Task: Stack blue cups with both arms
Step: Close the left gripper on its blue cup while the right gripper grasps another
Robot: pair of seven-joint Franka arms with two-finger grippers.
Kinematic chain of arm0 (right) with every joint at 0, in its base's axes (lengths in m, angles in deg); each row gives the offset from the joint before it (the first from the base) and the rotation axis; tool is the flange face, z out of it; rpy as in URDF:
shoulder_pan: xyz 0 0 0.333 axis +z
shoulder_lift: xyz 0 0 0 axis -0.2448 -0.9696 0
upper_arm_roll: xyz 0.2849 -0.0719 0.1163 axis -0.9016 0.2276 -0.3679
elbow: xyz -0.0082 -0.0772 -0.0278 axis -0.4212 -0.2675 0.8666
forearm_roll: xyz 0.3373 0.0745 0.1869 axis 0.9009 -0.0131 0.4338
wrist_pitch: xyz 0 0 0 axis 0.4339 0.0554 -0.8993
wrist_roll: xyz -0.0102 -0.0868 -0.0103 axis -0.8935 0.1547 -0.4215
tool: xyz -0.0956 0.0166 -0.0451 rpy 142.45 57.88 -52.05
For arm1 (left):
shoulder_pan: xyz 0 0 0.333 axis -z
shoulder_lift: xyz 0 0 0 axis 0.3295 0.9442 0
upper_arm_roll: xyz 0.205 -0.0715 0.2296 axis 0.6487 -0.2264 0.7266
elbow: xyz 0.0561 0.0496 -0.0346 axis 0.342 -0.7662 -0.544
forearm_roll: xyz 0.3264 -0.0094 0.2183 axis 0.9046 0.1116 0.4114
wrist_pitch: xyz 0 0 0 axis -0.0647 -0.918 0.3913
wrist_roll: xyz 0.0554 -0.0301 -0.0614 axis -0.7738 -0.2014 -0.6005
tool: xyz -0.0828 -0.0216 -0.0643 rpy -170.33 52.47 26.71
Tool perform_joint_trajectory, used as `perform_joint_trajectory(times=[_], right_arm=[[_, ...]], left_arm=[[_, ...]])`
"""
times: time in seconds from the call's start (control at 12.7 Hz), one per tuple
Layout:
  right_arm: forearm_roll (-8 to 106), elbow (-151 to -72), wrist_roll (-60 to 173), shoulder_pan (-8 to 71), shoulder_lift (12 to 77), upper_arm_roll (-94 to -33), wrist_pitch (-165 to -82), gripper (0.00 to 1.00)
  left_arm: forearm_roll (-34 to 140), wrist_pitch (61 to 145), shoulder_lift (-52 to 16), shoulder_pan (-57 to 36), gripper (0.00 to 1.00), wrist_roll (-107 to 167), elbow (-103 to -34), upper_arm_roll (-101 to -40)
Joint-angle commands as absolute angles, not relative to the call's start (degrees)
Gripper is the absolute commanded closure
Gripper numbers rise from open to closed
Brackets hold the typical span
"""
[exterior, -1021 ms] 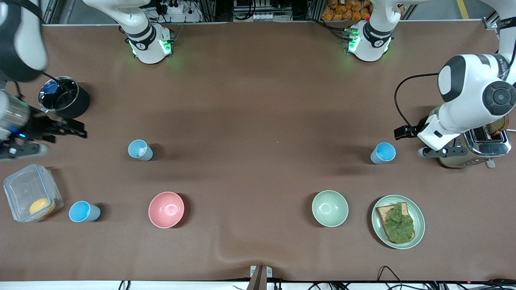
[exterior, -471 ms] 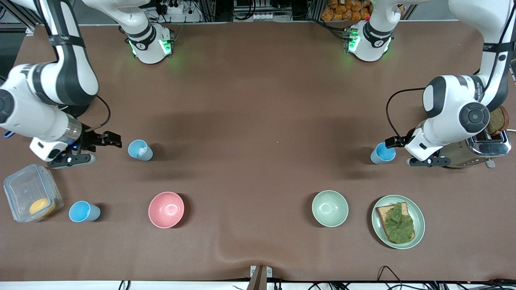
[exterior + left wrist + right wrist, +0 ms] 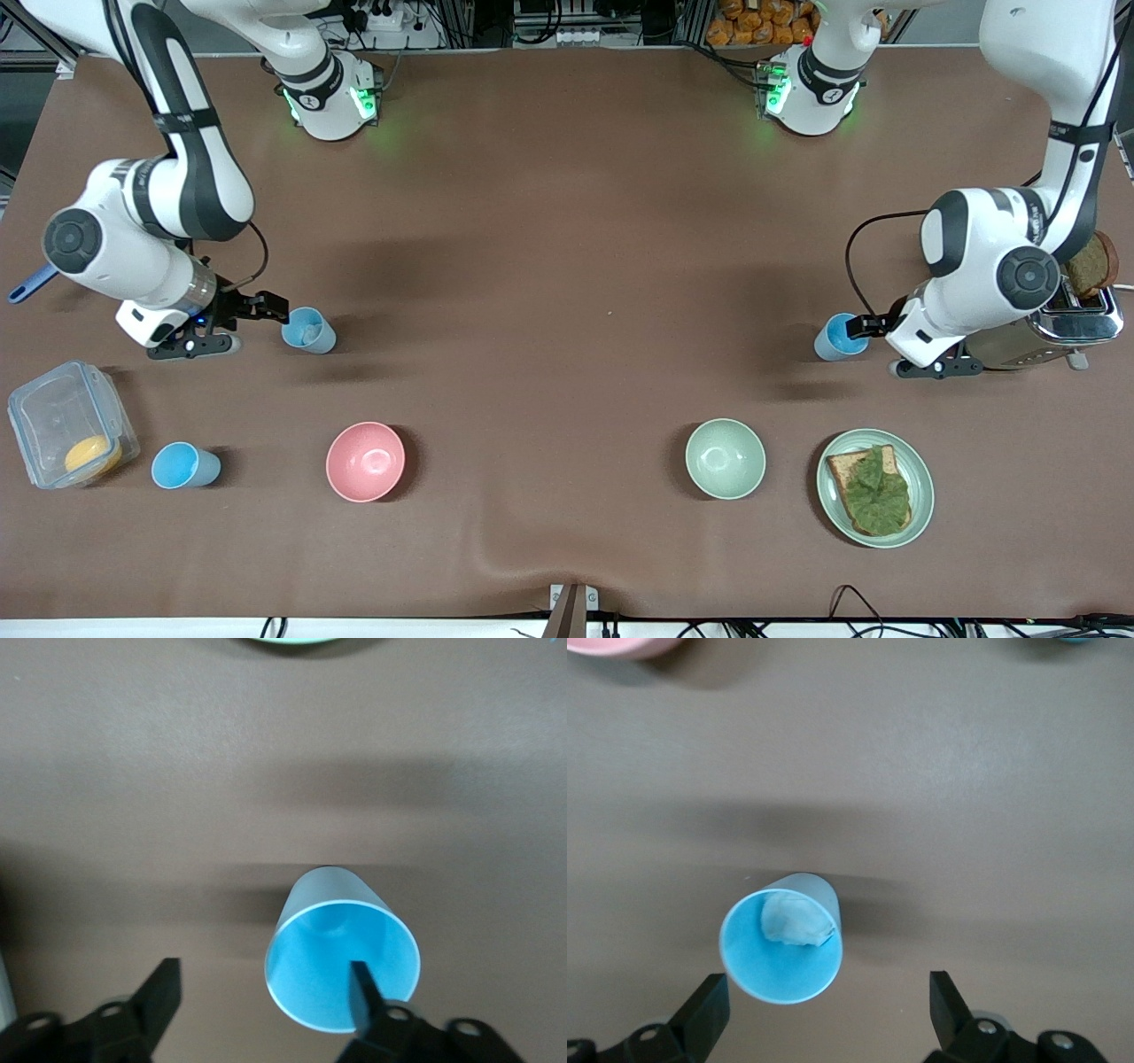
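Observation:
The cup holding the pale crumpled scrap (image 3: 796,920) should be grabbed by its rim (image 3: 835,970) with my right gripper, so that the blue cups can be stacked.
Three blue cups stand upright on the brown table. One cup (image 3: 308,330) holds a pale crumpled scrap; it also shows in the right wrist view (image 3: 782,948). My right gripper (image 3: 266,308) is open beside this cup, and the cup sits just ahead of its open fingers (image 3: 827,1003). A second cup (image 3: 840,337) stands toward the left arm's end and also shows in the left wrist view (image 3: 344,961). My left gripper (image 3: 864,326) is open at this cup, with one finger over its rim (image 3: 264,997). The third cup (image 3: 184,466) stands nearer the front camera, untouched.
A pink bowl (image 3: 365,461) and a pale-green bowl (image 3: 725,458) stand nearer the front camera. A plate with toast (image 3: 875,487) sits beside the green bowl. A toaster (image 3: 1054,323) stands under the left arm. A clear box (image 3: 71,434) sits by the third cup.
Both arms have swung in from the table's ends. The right gripper has come up beside the cup with the scrap. The left gripper has reached the second cup's rim.

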State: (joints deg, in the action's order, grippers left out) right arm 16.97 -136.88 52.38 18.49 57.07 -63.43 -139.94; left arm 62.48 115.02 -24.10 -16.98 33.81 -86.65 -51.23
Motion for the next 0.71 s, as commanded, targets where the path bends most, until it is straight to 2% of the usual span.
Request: perform_joint_trajectory(times=[0.0, 0.16, 0.39, 0.47, 0.55, 0.63], right_arm=[[17.9, -142.5, 52.5, 18.1, 56.6, -63.6, -148.3, 0.00], [17.9, -143.0, 52.2, 17.7, 54.7, -63.6, -150.6, 0.00], [17.9, -142.7, 52.2, 17.8, 53.7, -63.6, -151.2, 0.00], [17.9, -142.6, 52.2, 17.9, 53.2, -63.7, -151.6, 0.00], [17.9, -142.6, 52.2, 17.9, 52.9, -63.7, -152.2, 0.01], [17.9, -142.6, 52.2, 17.9, 52.5, -63.7, -152.3, 0.12]], left_arm=[[62.3, 115.7, -22.8, -17.2, 0.40, 33.8, -86.4, -51.6], [62.3, 115.7, -22.1, -17.3, 0.54, 33.8, -86.3, -51.6], [61.7, 115.8, -21.9, -17.4, 0.66, 33.8, -86.0, -51.6], [61.6, 115.8, -21.4, -17.4, 0.73, 33.8, -85.8, -51.6], [61.5, 115.8, -21.3, -17.2, 0.83, 33.7, -85.7, -51.6], [61.1, 115.8, -21.2, -17.3, 0.90, 32.6, -85.6, -51.7]])
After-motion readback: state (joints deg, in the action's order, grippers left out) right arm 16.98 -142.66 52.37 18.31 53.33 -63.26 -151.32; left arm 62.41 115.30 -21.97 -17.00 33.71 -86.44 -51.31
